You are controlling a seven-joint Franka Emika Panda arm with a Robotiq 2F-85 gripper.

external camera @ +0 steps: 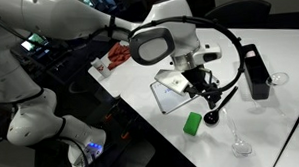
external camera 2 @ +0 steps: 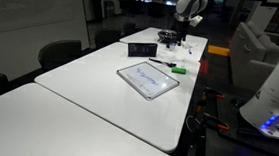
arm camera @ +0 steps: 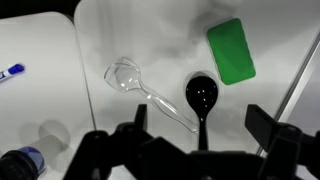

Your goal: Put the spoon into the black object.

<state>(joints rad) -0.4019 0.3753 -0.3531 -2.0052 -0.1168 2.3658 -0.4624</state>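
Note:
I need to grab the black spoon with my gripper by its handle near the bowl. The far end of the handle then stays free to go into the black box.
The black spoon (arm camera: 201,95) lies on the white table, its round bowl pointing away from me and its thin handle running back under my gripper (arm camera: 202,128). The jaws stand wide apart on either side of the handle and do not touch it. In an exterior view the gripper (external camera: 211,92) hovers well above the spoon (external camera: 214,114). The black box (external camera: 255,72) stands upright beyond the gripper, apart from it, and also shows in the exterior view from farther off (external camera 2: 141,49).
A green block (arm camera: 231,50) lies just beyond the spoon's bowl. A clear plastic spoon (arm camera: 128,76) lies beside the black spoon. A small silver-framed whiteboard (external camera: 173,92) lies beside the gripper. A red item (external camera: 117,57) sits at the far end.

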